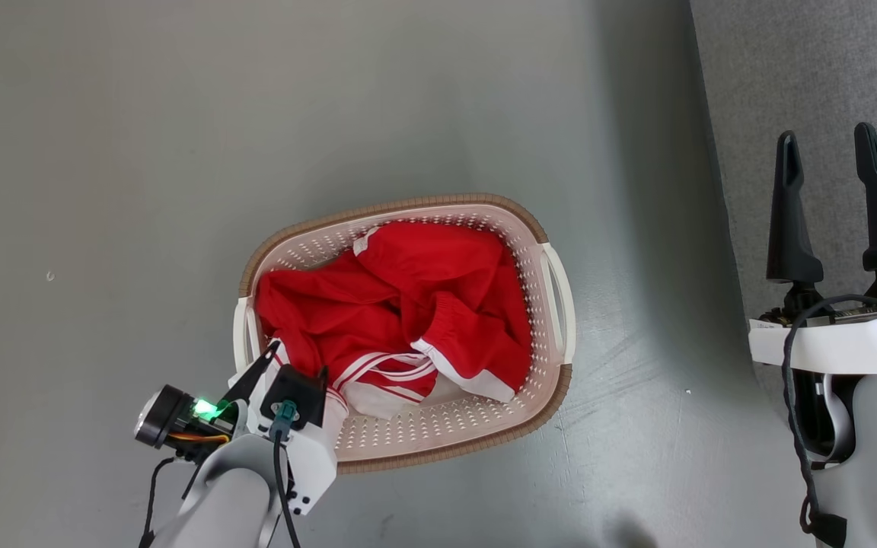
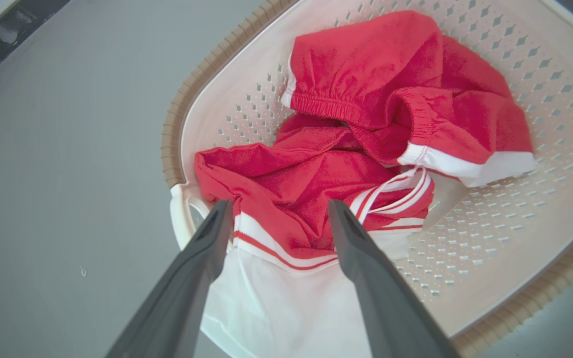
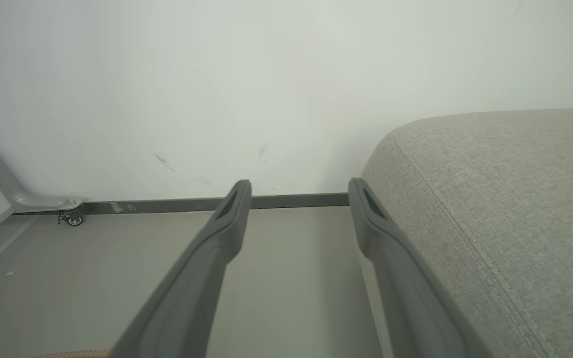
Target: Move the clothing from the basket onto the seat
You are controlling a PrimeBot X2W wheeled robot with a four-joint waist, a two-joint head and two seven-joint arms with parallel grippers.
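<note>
The red and white clothing (image 1: 492, 339) already lies mostly inside the basket, so my left gripper will soon move away from it empty and leave it there.
The cream basket (image 1: 377, 209) with a brown rim stands on the grey floor, and the red clothing (image 1: 393, 304) with white cuffs and stripes lies crumpled inside it. My left gripper (image 1: 298, 361) reaches over the basket's near-left end by a white handle. In the left wrist view the left gripper (image 2: 279, 206) is open, its fingers on either side of a red fold of the clothing (image 2: 366, 74) above a white band, inside the basket (image 2: 490, 238). My right gripper (image 1: 827, 141) is open and holds nothing, at the left edge of the grey seat (image 1: 811, 68). In the right wrist view the right gripper (image 3: 300, 184) points toward a wall, with the seat (image 3: 515, 199) to its right.
Bare grey floor (image 1: 141, 152) surrounds the basket, with a strip of it between basket and seat. A white wall (image 3: 266, 74) with a dark baseboard stands beyond the seat. A metal frame leg with a small caster (image 3: 73, 219) sits at the wall's left.
</note>
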